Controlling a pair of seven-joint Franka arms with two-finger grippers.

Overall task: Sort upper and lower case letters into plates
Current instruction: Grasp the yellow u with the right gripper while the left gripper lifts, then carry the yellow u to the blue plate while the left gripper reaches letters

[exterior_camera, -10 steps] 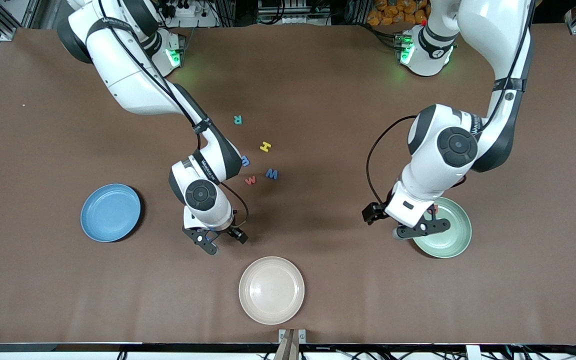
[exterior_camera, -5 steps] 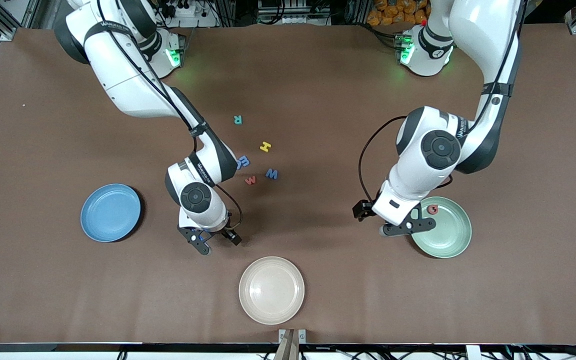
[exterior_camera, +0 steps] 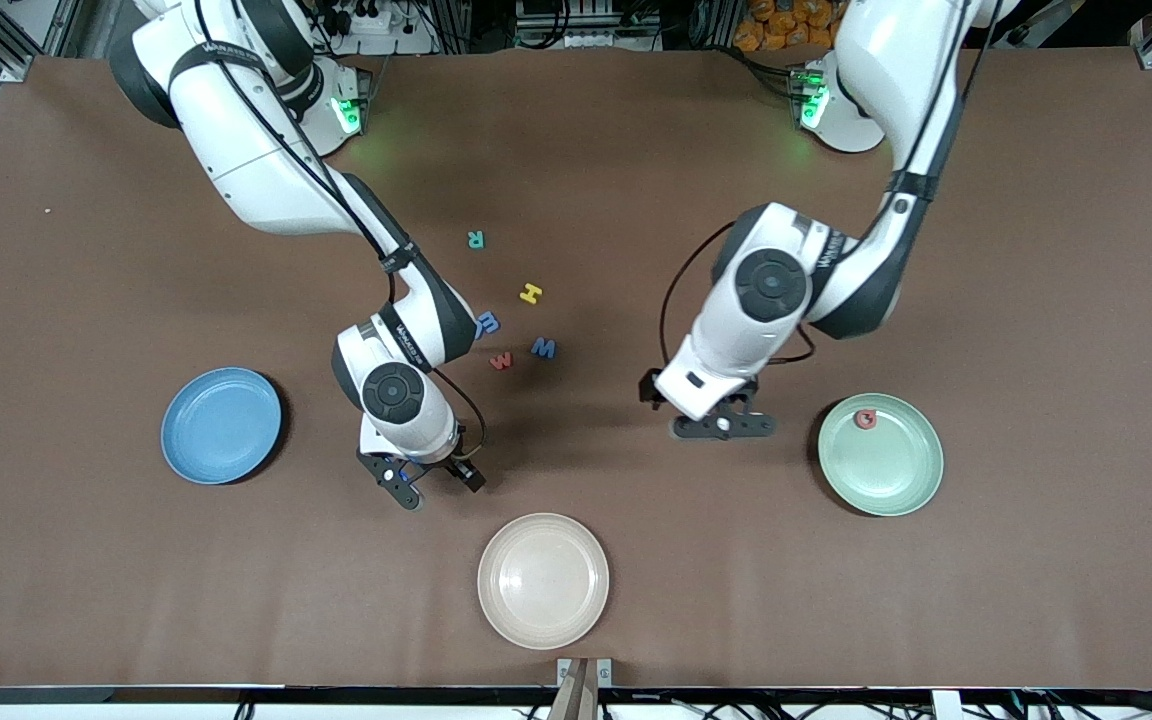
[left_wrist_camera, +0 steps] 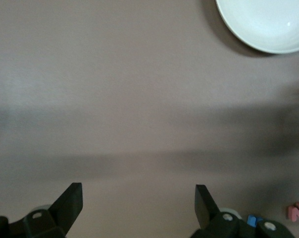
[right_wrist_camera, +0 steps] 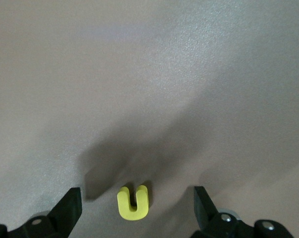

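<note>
The robot's right hand next needs to pick up the lower case yellow u by its two straight arms, to sort it onto the sky blue plate (exterior_camera: 221, 425).
My right gripper (exterior_camera: 436, 483) is open, low over the table between the sky blue plate (exterior_camera: 221, 425) and the cream plate. In the right wrist view a yellow letter u (right_wrist_camera: 133, 202) lies between its open fingers (right_wrist_camera: 137, 191). My left gripper (exterior_camera: 723, 428) is open and empty (left_wrist_camera: 138, 188) over bare table beside the mint green plate (exterior_camera: 896, 480), which holds a small red letter (exterior_camera: 865, 420). A teal R (exterior_camera: 475, 239), yellow H (exterior_camera: 531, 293), blue W (exterior_camera: 543, 348), red w (exterior_camera: 501, 360) and a blue letter (exterior_camera: 488, 323) half hidden by the right arm lie mid-table.
A cream-beige plate (exterior_camera: 543, 580) sits near the front edge of the table; it also shows in the left wrist view (left_wrist_camera: 268, 25). The sky blue plate holds nothing. A red letter (left_wrist_camera: 298, 211) shows at the edge of the left wrist view.
My left gripper has moved off the mint green plate toward the middle of the table, leaving the red letter in the plate. My right gripper has barely shifted.
</note>
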